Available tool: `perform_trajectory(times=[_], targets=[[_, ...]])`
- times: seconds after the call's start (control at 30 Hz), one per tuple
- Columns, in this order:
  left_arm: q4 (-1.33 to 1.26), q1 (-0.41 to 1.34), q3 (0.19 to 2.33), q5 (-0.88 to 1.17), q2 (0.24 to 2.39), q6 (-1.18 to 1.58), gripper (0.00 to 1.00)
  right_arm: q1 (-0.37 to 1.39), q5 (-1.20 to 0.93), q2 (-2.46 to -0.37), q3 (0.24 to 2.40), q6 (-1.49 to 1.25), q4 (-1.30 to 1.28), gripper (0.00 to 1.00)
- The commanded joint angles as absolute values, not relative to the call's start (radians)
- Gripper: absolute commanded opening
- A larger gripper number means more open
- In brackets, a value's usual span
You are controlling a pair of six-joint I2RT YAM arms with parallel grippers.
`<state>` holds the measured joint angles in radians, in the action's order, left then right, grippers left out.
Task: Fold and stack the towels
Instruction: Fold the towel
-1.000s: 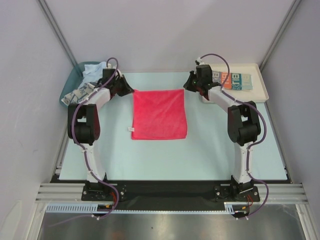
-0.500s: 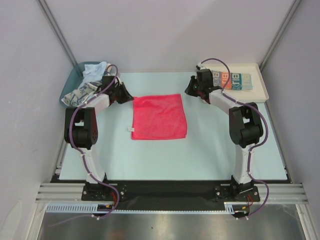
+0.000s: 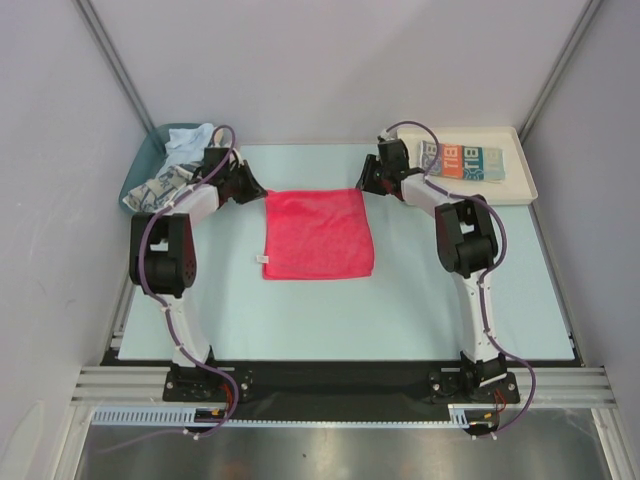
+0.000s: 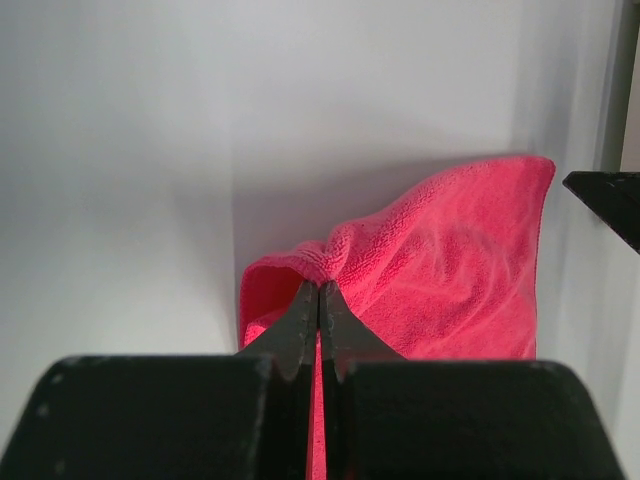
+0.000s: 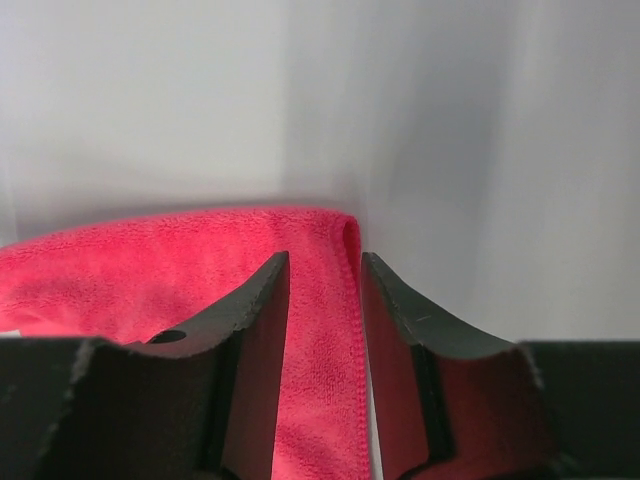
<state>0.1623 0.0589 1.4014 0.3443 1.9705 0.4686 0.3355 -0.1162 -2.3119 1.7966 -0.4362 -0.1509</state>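
My right gripper grabs the red-pink towel's loose far corner (image 3: 360, 191) (image 5: 335, 240) next, opposite my left gripper's corner of the towel, to fold the towel's far edge over evenly.
A red-pink towel (image 3: 318, 235) lies flat in the middle of the table. My left gripper (image 3: 258, 192) is shut on its far left corner, and in the left wrist view the cloth (image 4: 450, 270) bunches at the pinched tips of the left gripper (image 4: 320, 285). My right gripper (image 3: 368, 183) is at the far right corner. In the right wrist view the right gripper (image 5: 325, 262) has its jaws apart, with the towel's hemmed edge (image 5: 130, 265) lying loose between them. A folded teal, white and orange lettered towel (image 3: 462, 160) lies in the tray.
The white tray (image 3: 525, 185) sits at the back right. A teal bin (image 3: 140, 170) at the back left holds a pale blue towel (image 3: 190, 140) and a blue-and-white patterned one (image 3: 155, 188). Walls enclose the table on three sides.
The right gripper's jaws have come apart, freeing the towel's far right corner. The towel's far edge has settled lower onto the table. The left gripper stays shut on its corner.
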Motion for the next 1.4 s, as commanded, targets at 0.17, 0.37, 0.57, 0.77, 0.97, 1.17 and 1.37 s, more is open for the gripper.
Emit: perform_trajectory(times=[0.17,0.37,0.57,0.77,0.97,1.17,1.37], targets=[[0.161,0.063,1.465,0.341,1.997,0.443,0.0,0.345,-0.107,-2.368,1.894,-0.437,-0.172,0.41],[0.164,0.063,1.479,0.342,2.006,0.443,0.0,0.345,-0.109,-2.396,1.93,-0.442,-0.189,0.41],[0.172,0.063,1.489,0.342,2.014,0.436,0.0,0.347,-0.11,-2.414,1.967,-0.44,-0.201,0.38],[0.175,0.061,1.497,0.345,2.022,0.434,0.0,0.348,-0.118,-2.433,1.982,-0.442,-0.216,0.36],[0.173,0.061,1.497,0.35,2.029,0.437,0.0,0.35,-0.117,-2.433,1.967,-0.442,-0.215,0.36],[0.17,0.061,1.502,0.354,2.031,0.436,0.0,0.351,-0.117,-2.441,1.98,-0.439,-0.215,0.28],[0.158,0.061,1.512,0.365,2.033,0.431,0.0,0.342,-0.117,-2.421,1.98,-0.437,-0.209,0.07]])
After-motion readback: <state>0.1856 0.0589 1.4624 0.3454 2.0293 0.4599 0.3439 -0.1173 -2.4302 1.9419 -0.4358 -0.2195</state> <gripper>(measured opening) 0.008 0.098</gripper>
